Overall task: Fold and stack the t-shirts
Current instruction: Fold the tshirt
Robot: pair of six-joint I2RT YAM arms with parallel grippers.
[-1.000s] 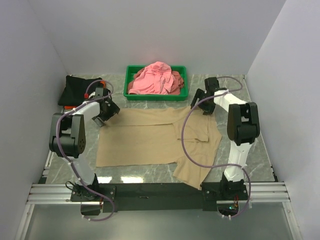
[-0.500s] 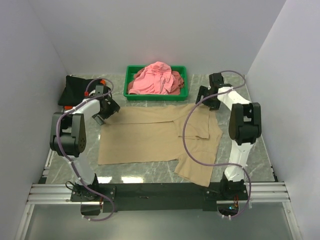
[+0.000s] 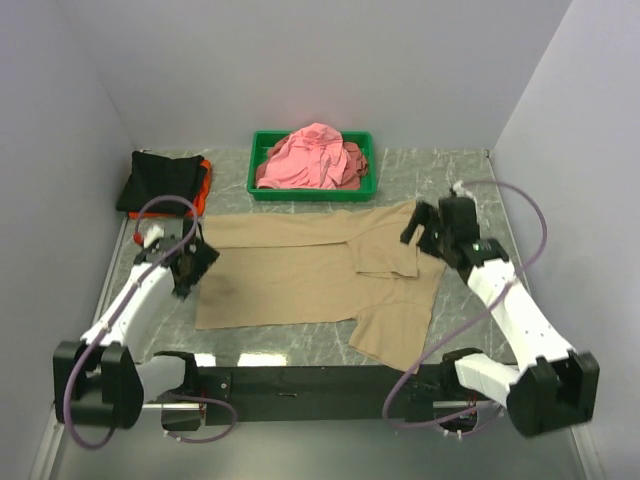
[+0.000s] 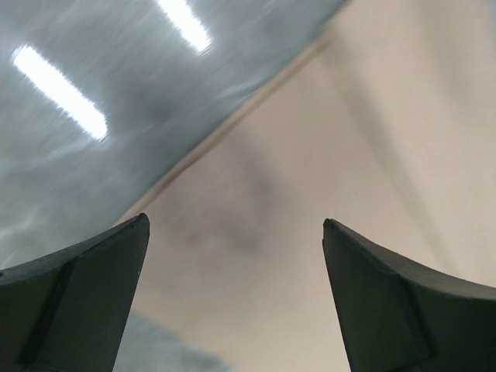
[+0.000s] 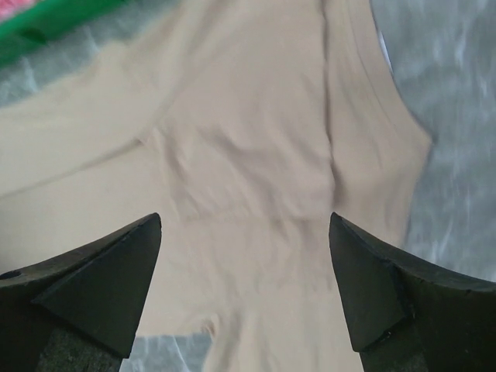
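Note:
The tan t-shirt (image 3: 300, 275) should be grabbed next by its near hem corner (image 3: 200, 325) with my left gripper, and the t-shirt's near sleeve should be grabbed with my right gripper. Then the t-shirt's near side can be folded over.
A tan t-shirt (image 3: 300, 275) lies spread flat mid-table, one sleeve folded over near its right side. It also shows in the left wrist view (image 4: 310, 178) and in the right wrist view (image 5: 248, 155). My left gripper (image 3: 190, 270) is open and empty over the shirt's left edge. My right gripper (image 3: 425, 228) is open and empty above the shirt's right end. Pink t-shirts (image 3: 312, 155) are heaped in the green tray (image 3: 262, 190) at the back. A black t-shirt (image 3: 160, 178) lies on an orange one (image 3: 203, 180) at the back left.
White walls close in the table on the left, back and right. The arms' black base rail (image 3: 320, 380) runs along the near edge. Bare grey marble tabletop (image 3: 460, 175) shows at the back right.
Both arms have pulled back toward the near edge and risen. Both grippers have left the shirt's far corners. The shirt's near right sleeve lies slightly further in.

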